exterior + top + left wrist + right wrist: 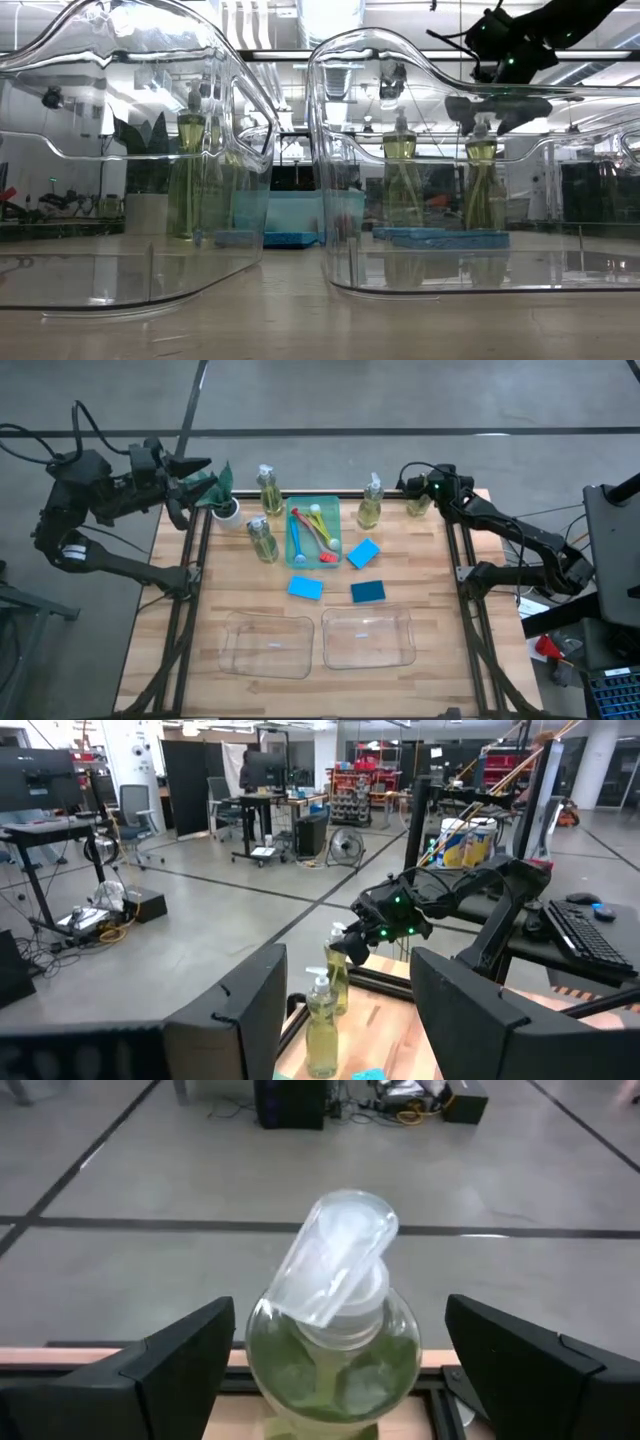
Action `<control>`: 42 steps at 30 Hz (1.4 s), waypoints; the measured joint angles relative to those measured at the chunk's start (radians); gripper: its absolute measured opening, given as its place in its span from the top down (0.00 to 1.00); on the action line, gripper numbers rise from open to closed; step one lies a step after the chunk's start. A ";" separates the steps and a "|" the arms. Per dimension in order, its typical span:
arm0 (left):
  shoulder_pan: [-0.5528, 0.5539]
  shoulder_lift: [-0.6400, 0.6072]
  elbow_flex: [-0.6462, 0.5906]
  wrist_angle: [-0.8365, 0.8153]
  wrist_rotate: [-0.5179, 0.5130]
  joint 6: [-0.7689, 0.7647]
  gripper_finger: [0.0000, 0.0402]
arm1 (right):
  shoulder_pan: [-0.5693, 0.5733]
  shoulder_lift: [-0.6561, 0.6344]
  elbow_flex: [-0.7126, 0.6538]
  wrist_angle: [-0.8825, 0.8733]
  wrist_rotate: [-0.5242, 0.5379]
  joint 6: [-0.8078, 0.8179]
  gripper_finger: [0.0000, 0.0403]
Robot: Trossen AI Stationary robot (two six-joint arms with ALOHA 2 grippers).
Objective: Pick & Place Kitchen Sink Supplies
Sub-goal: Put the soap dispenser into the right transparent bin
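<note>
My right gripper is to grab the bottle's body below its pump head next, so that it can move the bottle into the clear bin.
Four clear bottles of yellow-green liquid stand upright on the wooden table: one at the far right [417, 505], one [370, 506] beside it, and two [268, 488] [262, 541] left of the green tray [330, 505]. The tray holds the blue, red and yellow-handled brushes [312, 532]. Three blue sponges [363, 552] [305, 588] [368, 592] lie flat nearer. My right gripper [420, 490] [335, 1320] is open just above the far-right bottle [335, 1330], with a finger on each side of its pump head [335, 1270] and a gap showing on both sides. My left gripper [200, 485] [350, 1005] hangs open at the far left corner.
A small potted plant [222, 502] stands right beside my left gripper. Two clear plastic bins [268, 643] [368, 636] sit side by side near the table's near edge and fill the low view's foreground [460, 160]. Black frame rails [190, 560] run along both table sides.
</note>
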 joint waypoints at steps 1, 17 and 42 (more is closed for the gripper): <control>0.000 0.000 0.000 0.000 -0.003 0.000 0.49 | -0.005 0.007 0.000 0.006 0.000 -0.001 0.11; 0.000 0.005 0.000 0.008 -0.007 0.002 0.49 | -0.052 0.138 -0.001 0.072 -0.008 -0.040 0.18; 0.000 0.005 0.000 0.013 -0.013 -0.023 0.49 | -0.045 0.075 0.053 0.054 -0.177 0.011 0.46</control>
